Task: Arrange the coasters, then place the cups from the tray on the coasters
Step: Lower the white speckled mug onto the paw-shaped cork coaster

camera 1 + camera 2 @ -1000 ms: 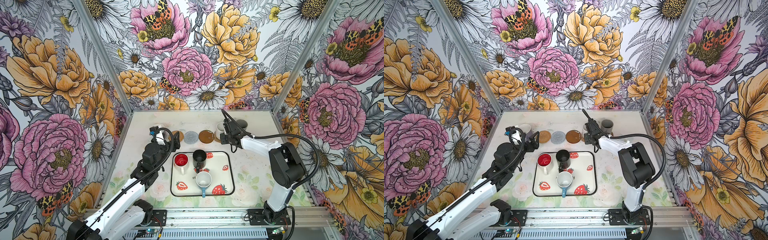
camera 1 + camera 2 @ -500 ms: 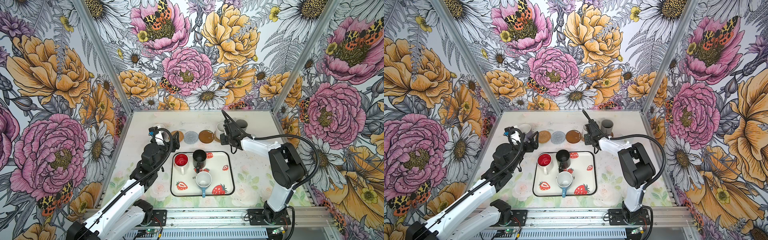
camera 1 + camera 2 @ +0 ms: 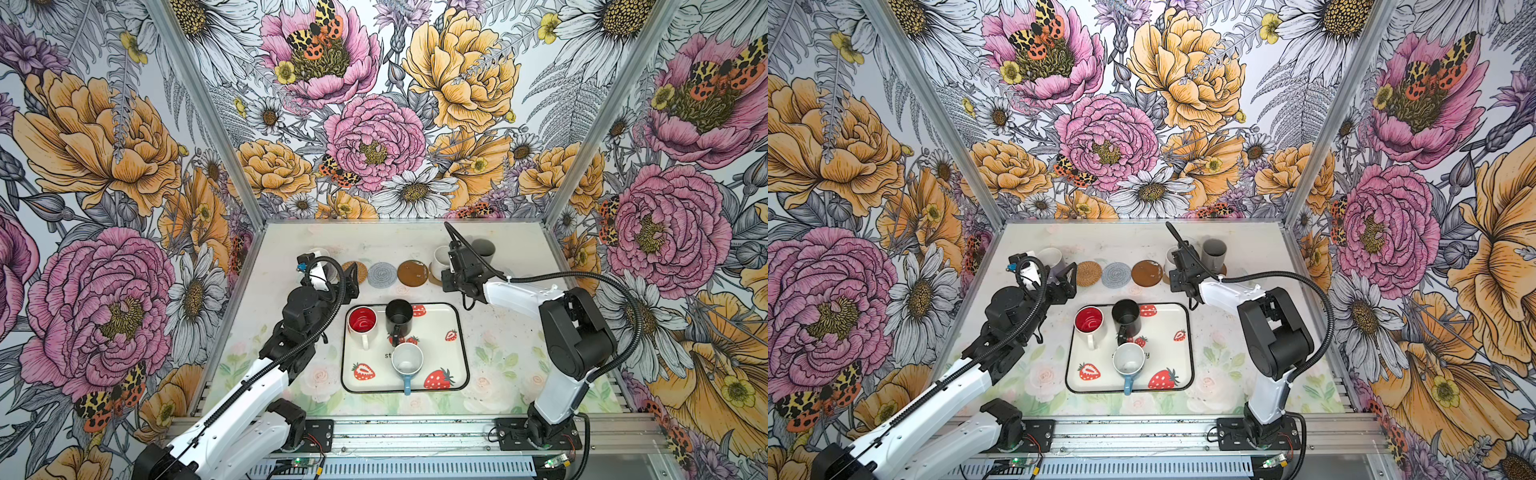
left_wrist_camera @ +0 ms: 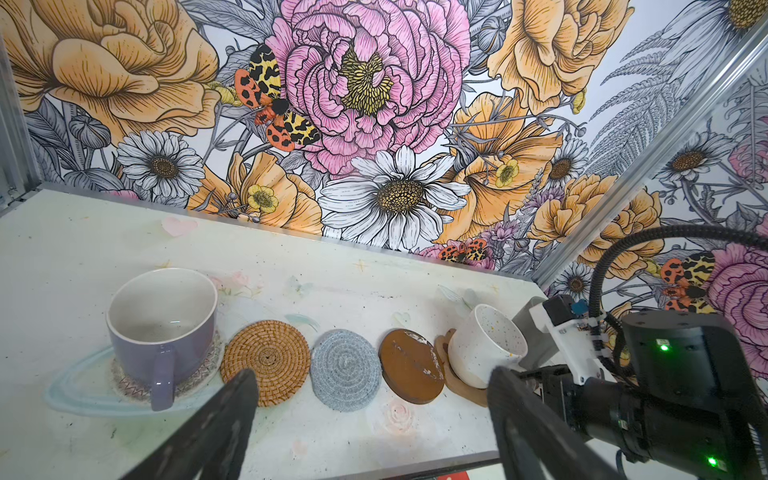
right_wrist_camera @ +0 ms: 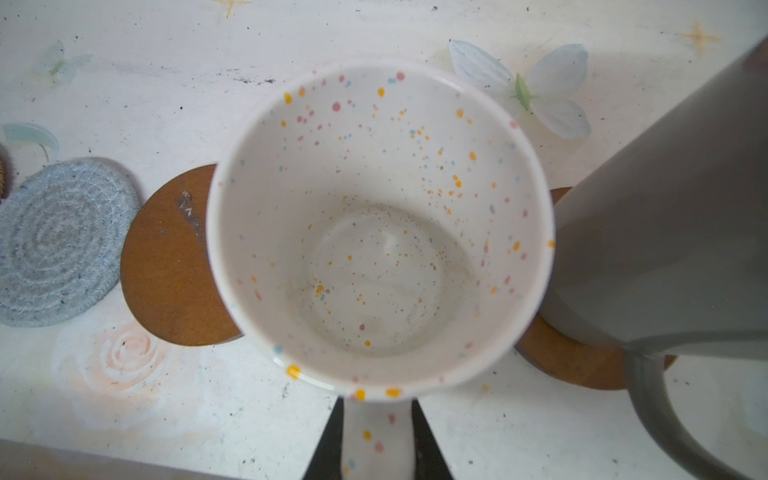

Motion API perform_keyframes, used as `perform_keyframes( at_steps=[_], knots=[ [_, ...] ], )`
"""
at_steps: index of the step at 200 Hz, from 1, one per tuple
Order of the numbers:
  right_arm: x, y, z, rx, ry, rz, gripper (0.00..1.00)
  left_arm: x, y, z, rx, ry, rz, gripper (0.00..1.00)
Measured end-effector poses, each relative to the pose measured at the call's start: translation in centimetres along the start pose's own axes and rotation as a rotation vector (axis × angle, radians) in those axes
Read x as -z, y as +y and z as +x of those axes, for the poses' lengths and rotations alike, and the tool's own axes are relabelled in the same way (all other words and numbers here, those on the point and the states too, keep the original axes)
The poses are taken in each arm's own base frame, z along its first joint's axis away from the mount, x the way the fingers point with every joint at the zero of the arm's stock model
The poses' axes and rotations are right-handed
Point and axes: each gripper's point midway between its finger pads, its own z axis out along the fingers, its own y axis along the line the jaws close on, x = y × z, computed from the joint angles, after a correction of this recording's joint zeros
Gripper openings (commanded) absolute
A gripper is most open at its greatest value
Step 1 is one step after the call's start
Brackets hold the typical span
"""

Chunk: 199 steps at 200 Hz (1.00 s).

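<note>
I will open my right gripper and release the speckled white cup, because the tan paw-shaped coaster is close under the cup's base. The cup would end on that coaster.
My right gripper [image 5: 378, 444] is shut on the handle of the speckled white cup [image 5: 380, 224]. The cup leans over the tan paw-shaped coaster [image 4: 461, 386], its base at the mat. The taller grey cup [image 3: 482, 249] stands right beside it on a brown disc [image 5: 569, 357]. In a row lie the rattan coaster [image 3: 357, 272], the grey spiral coaster [image 3: 382, 274] and a bare brown disc [image 3: 412, 273]. The lilac cup [image 4: 162, 332] sits on the clear beaded coaster [image 4: 199, 374]. My left gripper [image 4: 372, 376] hangs open and empty in front of the row. The tray [image 3: 457, 332] holds the red-inside cup [image 3: 362, 322], the black cup [image 3: 399, 318] and the light blue cup [image 3: 407, 359].
Flowered walls close the table at the back and both sides. My right arm's white link [image 3: 519, 297] reaches over the table beside the tray's far right corner. The left arm [image 3: 303, 316] stands close to the tray's left edge.
</note>
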Motion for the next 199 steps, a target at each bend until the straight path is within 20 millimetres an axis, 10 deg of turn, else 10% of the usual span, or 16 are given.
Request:
perform_keyframes(
  at_steps=[116, 199],
  knots=[
    [0.4, 0.0, -0.3, -0.006, -0.012, -0.004, 0.44, 0.0, 0.0, 0.0, 0.0, -0.001, 0.0, 0.88],
    [3.2, 0.0, -1.6, -0.026, -0.072, -0.021, 0.5, 0.2, -0.1, -0.3, 0.002, -0.01, 0.004, 0.88]
  ],
)
